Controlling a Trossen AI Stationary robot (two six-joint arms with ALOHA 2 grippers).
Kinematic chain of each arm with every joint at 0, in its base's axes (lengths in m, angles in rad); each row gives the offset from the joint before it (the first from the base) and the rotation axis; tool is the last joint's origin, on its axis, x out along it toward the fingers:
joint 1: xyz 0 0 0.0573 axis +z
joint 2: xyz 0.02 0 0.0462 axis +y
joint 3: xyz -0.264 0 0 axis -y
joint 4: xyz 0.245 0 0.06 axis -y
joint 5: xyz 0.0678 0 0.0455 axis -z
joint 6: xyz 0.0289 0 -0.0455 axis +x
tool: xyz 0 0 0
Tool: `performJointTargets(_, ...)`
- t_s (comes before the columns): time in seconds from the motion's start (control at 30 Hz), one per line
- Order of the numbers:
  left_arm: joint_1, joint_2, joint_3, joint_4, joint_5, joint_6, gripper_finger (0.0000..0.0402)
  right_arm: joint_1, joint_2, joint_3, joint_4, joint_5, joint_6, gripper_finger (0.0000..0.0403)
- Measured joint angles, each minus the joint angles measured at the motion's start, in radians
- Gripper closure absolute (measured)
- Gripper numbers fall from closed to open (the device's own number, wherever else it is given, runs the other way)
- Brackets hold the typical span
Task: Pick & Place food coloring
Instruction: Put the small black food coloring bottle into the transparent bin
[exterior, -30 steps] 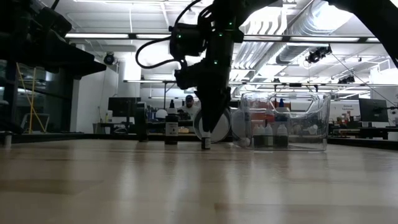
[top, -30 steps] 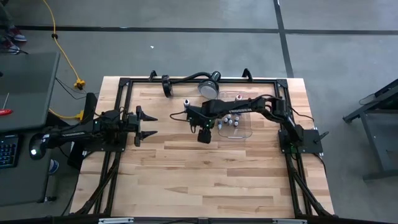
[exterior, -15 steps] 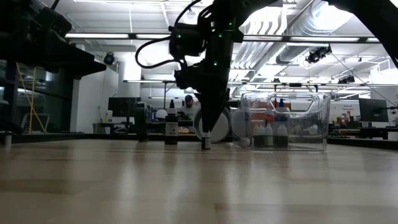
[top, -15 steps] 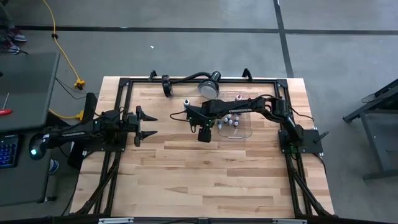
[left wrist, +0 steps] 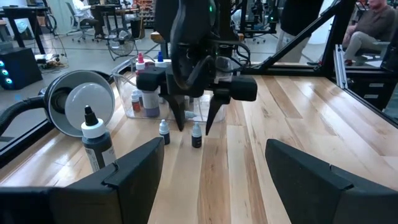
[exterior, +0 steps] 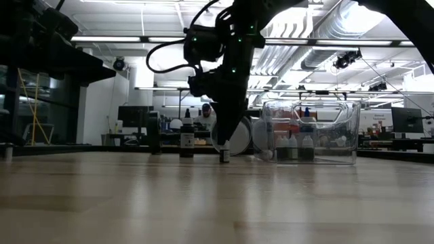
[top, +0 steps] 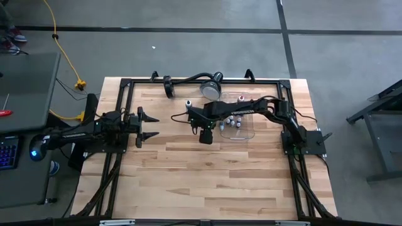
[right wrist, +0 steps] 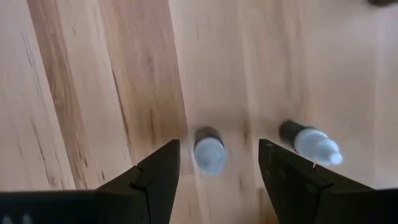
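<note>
The right gripper takes the small food coloring bottle by its white cap (right wrist: pixel 209 155) next, to place it in the clear tray.
A tiny dark food coloring bottle (left wrist: pixel 196 138) with a white cap stands upright on the wooden table left of the clear tray. My right gripper (left wrist: pixel 195 127) points down over it, open, one finger on each side of the bottle (right wrist: pixel 208 152) and clear of it. A second small bottle (right wrist: pixel 309 143) stands just beside one finger. More food coloring bottles stand inside the tray (top: pixel 239 123). My left gripper (top: pixel 149 127) waits open at the table's left, holding nothing.
A taller dark dropper bottle (left wrist: pixel 96 142) stands farther back on the table, near the round silver lamp head (top: pixel 211 90) on its gooseneck. The clear tray (exterior: pixel 312 132) sits right of my right gripper. Bare wood stretches toward the near edge.
</note>
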Motion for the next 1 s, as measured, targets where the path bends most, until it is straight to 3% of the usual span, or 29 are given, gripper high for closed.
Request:
performJointTargets(0.53, 0.000, 0.000, 0.000, 0.000, 0.000, 0.000, 0.0124, 0.009, 0.001, -0.032, 0.020, 0.014, 0.031, 0.0208)
performJointTargets(1.0, 0.000, 0.000, 0.000, 0.000, 0.000, 0.000, 0.0124, 0.009, 0.001, -0.032, 0.012, 0.012, 0.032, 0.0297)
